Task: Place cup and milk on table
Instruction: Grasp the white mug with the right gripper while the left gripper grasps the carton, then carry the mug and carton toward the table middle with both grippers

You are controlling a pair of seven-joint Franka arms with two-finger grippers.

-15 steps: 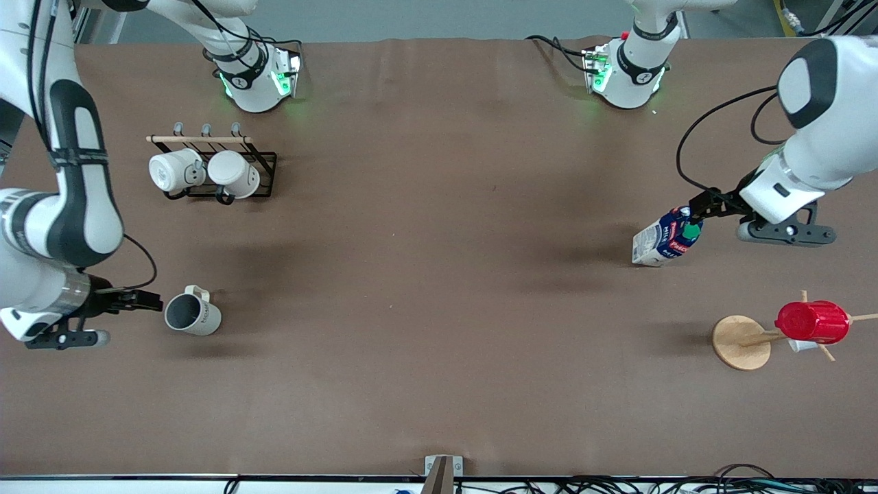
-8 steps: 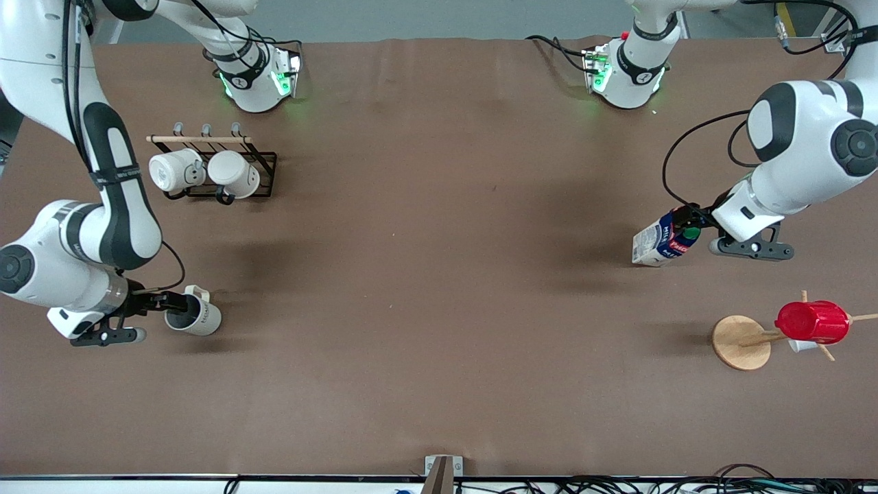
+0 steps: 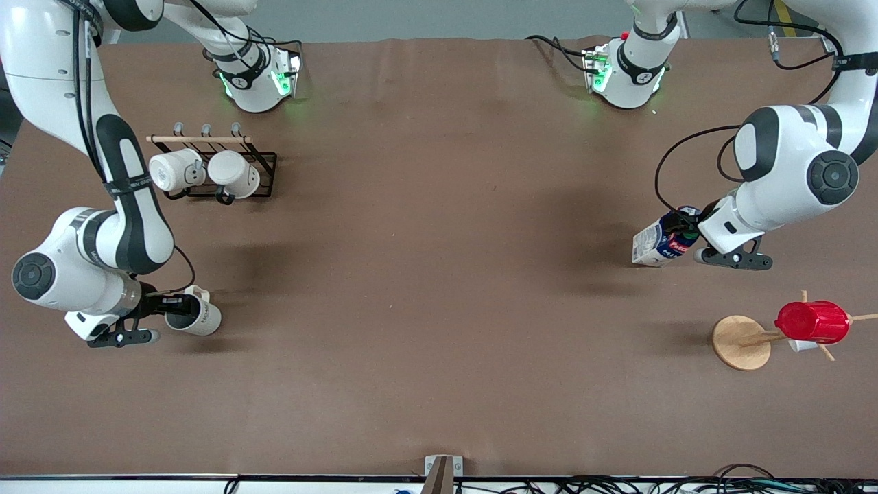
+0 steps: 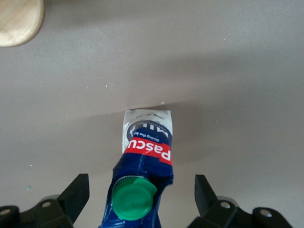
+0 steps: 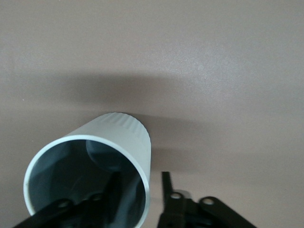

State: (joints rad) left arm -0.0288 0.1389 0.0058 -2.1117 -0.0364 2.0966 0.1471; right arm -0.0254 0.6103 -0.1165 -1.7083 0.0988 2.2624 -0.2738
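I should close my left gripper now, because its open fingers are on either side of the milk carton [image 4: 140, 166] below its green cap [image 4: 134, 198] and would catch the carton.
The white cup [image 3: 200, 318] stands on the brown table [image 3: 439, 288] at the right arm's end. My right gripper [image 3: 180, 302] straddles its rim: one finger is inside the grey mouth and the other outside. In the right wrist view a small gap shows between the outer finger [image 5: 166, 183] and the cup [image 5: 118, 135] wall, with the gripper [image 5: 140, 176] closing. The milk [image 3: 658, 241] carton stands at the left arm's end. My left gripper [image 3: 689, 230] is open around its green-capped top. The left wrist view shows the gripper [image 4: 141, 192] with room on both sides of the milk [image 4: 147, 154].
A black rack [image 3: 264, 175] with two white mugs [image 3: 175, 170] stands nearer the right arm's base. A wooden peg stand [image 3: 741, 342] carrying a red ribbed cup [image 3: 813, 321] sits nearer the front camera than the milk. Its round base [image 4: 16, 19] shows in the left wrist view.
My right gripper has moved onto the cup, one finger entering its mouth, and its jaws have narrowed. My left gripper has come in over the milk's top. Cup and milk have stayed put.
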